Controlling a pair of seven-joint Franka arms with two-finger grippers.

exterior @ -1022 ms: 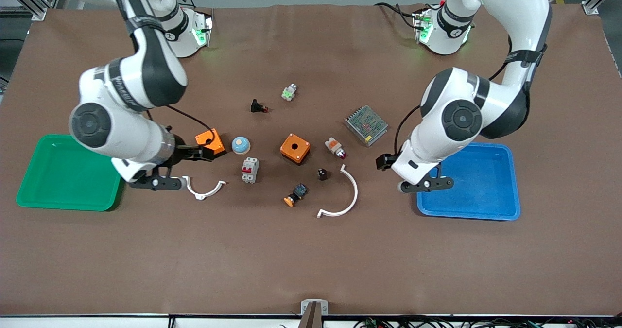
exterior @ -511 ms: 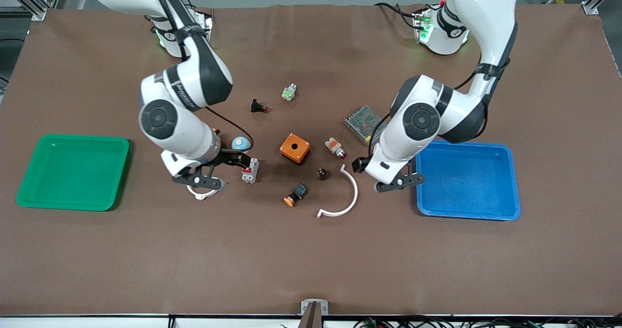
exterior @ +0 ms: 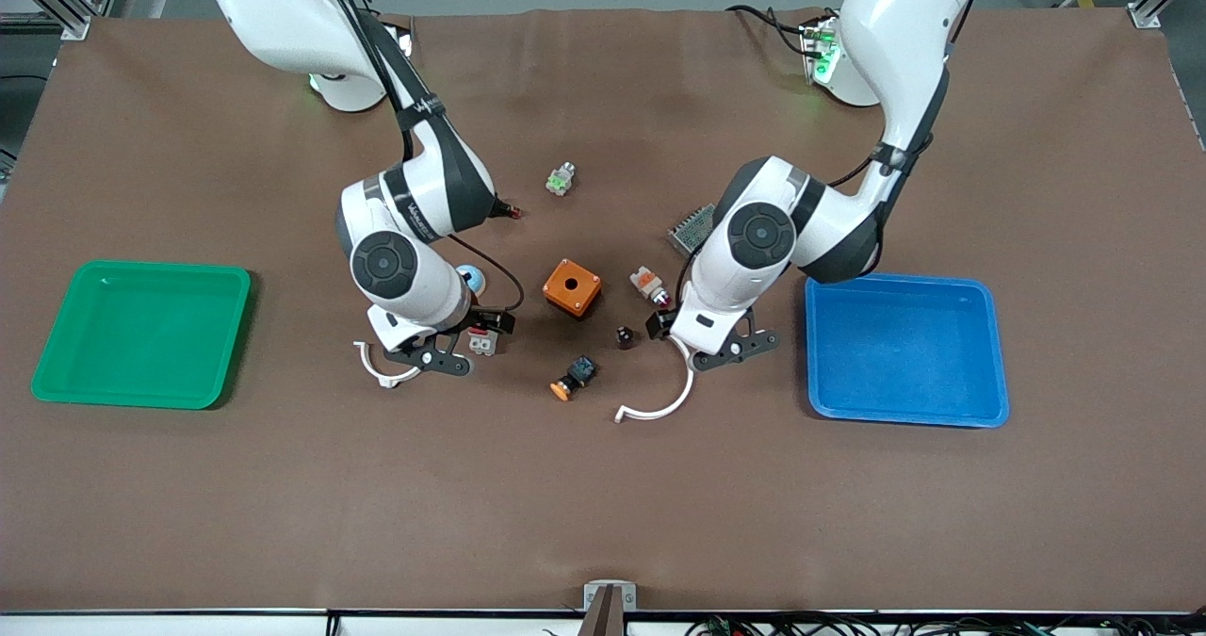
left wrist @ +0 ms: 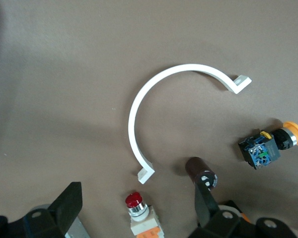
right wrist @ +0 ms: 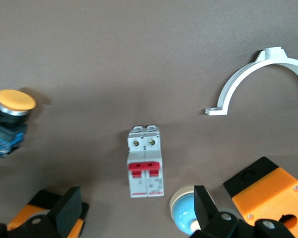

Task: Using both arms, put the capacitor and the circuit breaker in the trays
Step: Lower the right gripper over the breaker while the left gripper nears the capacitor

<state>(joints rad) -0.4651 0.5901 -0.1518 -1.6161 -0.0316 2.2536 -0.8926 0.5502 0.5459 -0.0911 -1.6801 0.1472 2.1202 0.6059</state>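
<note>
The robot's right gripper isn't ready to close on the circuit breaker yet: its fingers are above the breaker's red levers and would miss if closed now, so it should lower toward the levers first.
The circuit breaker (exterior: 480, 341), a white-grey block with red levers, lies on the brown mat. My right gripper (exterior: 484, 328) hovers over it, open and empty; in the right wrist view the circuit breaker (right wrist: 146, 161) sits just ahead of the spread fingers (right wrist: 67, 210). The capacitor (exterior: 624, 336), a tiny dark cylinder, stands nearer to the front camera than the orange box (exterior: 572, 287). My left gripper (exterior: 660, 327) is open and empty, over the mat beside it. In the left wrist view the capacitor (left wrist: 201, 173) is next to one finger (left wrist: 206, 206).
A green tray (exterior: 141, 267) is at the right arm's end, a blue tray (exterior: 904, 283) at the left arm's end. A white-and-orange red-tipped part (left wrist: 139, 215), an orange-capped button (exterior: 572, 379), two white arcs (exterior: 660, 410) (exterior: 367, 363), a blue dome (right wrist: 186, 215) and a mesh box (exterior: 692, 226) lie around.
Both arms have swung in from the trays toward the middle. The right gripper went from the orange box to over the circuit breaker; the left went from the blue tray to beside the capacitor.
</note>
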